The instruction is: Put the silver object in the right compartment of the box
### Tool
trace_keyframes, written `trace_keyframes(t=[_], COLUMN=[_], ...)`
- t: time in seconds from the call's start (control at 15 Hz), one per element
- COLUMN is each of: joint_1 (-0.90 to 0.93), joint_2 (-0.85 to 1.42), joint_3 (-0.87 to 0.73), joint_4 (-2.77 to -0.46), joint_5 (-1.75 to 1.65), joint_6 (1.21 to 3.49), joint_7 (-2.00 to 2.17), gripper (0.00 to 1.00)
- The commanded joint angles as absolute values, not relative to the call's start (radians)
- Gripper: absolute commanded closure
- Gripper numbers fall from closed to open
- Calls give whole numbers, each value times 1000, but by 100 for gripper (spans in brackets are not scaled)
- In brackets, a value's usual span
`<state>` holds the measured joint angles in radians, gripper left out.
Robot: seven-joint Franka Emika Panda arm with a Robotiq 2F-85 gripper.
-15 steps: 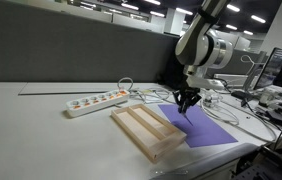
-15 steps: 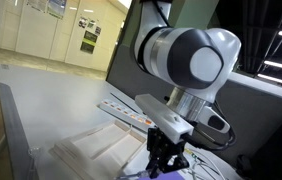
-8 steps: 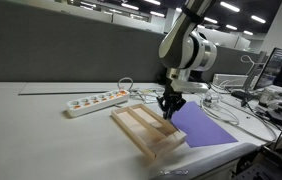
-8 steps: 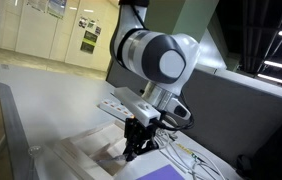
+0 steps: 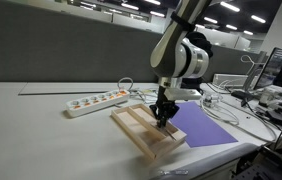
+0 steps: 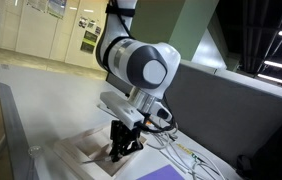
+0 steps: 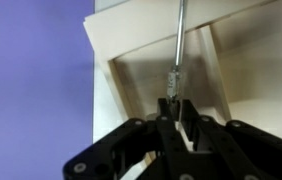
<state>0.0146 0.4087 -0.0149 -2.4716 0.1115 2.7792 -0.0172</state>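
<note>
The silver object's gripped end is low inside the compartment (image 5: 159, 128) (image 7: 150, 78), between its divider and outer side, so the robot's gripper should release the silver object.
My gripper (image 5: 162, 118) is shut on the silver object (image 7: 178, 40), a thin grey stick that juts out past the fingertips. In the wrist view the gripper (image 7: 172, 108) hangs just over the wooden box (image 7: 101, 48), and the stick lies along the slot nearest the purple sheet (image 7: 31, 80). In an exterior view that is the right compartment (image 5: 159, 128) of the box (image 5: 136, 128). In an exterior view the gripper (image 6: 121, 152) is low over the box (image 6: 86, 150). I cannot tell whether the stick touches the slot floor.
A purple sheet (image 5: 206, 128) lies right of the box. A white power strip (image 5: 96, 101) lies behind it to the left. White cables (image 5: 226, 108) trail at the back right. The table edge (image 5: 211, 150) runs close to the box's near end.
The gripper has moved left from over the purple sheet to over the box and has come lower, still holding the silver stick.
</note>
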Motion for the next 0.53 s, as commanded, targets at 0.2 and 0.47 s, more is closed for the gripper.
trace_keyframes(t=[0.2, 0.47], joint_1=[-14, -36], joint_2=[394, 341], joint_3=[0, 14], joint_4=[-2453, -2457], joint_5=[111, 125], joint_6=[2745, 2714], joint_7=[-8, -25], gripper=[38, 10])
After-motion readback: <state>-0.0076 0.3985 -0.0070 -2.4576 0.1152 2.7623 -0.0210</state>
